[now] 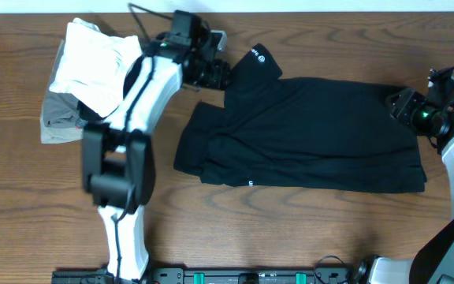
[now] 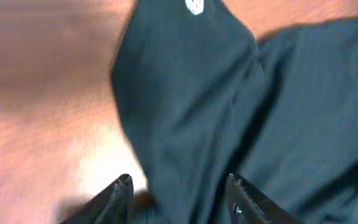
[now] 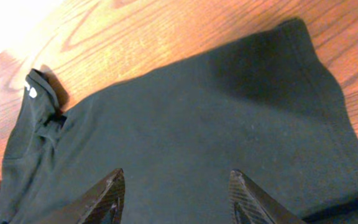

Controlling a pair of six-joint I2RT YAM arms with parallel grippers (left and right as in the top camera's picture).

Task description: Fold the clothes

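Note:
I need to fold the black shirt toward its front edge, so my left gripper should grab it next by the far-side corner fabric beside the logo flap.
The black shirt lies partly folded across the table's middle, its white round logo on a flap at the top left and a tiny white hem mark near the front edge. My left gripper is open at the shirt's upper left corner, its fingers straddling the fabric below the logo. My right gripper is open at the shirt's upper right corner, its fingers just over the flat fabric.
A white folded garment lies on a grey folded garment at the far left, beside my left arm. The brown wooden table shows in front of the shirt.

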